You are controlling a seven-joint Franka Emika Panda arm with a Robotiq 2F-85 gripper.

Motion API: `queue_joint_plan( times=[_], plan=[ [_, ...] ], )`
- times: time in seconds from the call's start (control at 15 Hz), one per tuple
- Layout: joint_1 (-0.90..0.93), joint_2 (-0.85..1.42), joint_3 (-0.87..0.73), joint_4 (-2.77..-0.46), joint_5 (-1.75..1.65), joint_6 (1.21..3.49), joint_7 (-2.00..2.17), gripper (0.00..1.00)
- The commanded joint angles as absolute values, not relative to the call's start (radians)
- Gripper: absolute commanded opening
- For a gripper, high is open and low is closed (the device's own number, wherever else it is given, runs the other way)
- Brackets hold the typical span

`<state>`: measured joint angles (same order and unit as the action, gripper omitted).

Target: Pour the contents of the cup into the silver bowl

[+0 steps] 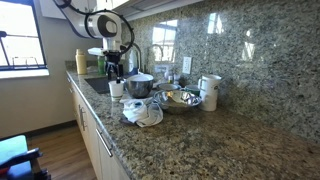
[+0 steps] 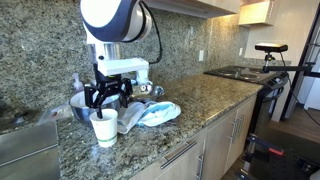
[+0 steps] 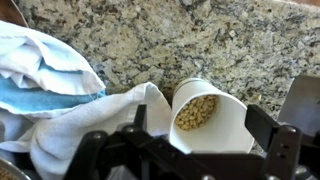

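Observation:
I should grab the white cup's upright side at its rim beside the cloth, so its open top can pour into the silver bowl (image 1: 181,98).
The small white cup (image 3: 222,135) stands upright on the granite counter and holds tan, nut-like pieces (image 3: 196,112). It also shows in both exterior views (image 1: 116,89) (image 2: 104,129). My gripper (image 3: 200,118) is open, just above the cup, with a finger on either side and not touching it; it shows in both exterior views (image 1: 113,70) (image 2: 106,98). The silver bowl (image 1: 181,98) sits further along the counter, past the steel pot (image 1: 139,85). In an exterior view the bowl's rim (image 2: 150,90) peeks out behind the cloth.
A crumpled white and blue cloth (image 1: 143,112) (image 2: 150,113) (image 3: 60,90) lies right beside the cup. A taller white container (image 1: 209,92) stands beyond the bowl. The granite backsplash (image 3: 200,40) is close behind. A sink (image 2: 25,150) lies to one side.

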<state>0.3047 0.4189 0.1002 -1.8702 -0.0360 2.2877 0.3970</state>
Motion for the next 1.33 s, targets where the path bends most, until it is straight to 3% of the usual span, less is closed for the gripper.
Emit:
queue_joint_plan(
  times=[0.0,1.0,1.07,1.13,1.27],
  plan=[
    [0.299,0.404,0.090,-1.911,-0.031,2.335,0.437,1.00],
    [0.296,0.496,0.065,-1.895,-0.022,2.436,0.442,1.00],
    [0.295,0.501,0.065,-1.892,-0.022,2.435,0.439,0.91],
    [0.296,0.503,0.065,-1.890,-0.023,2.434,0.439,0.72],
    [0.294,0.505,0.065,-1.884,-0.023,2.429,0.431,0.56]
  ],
)
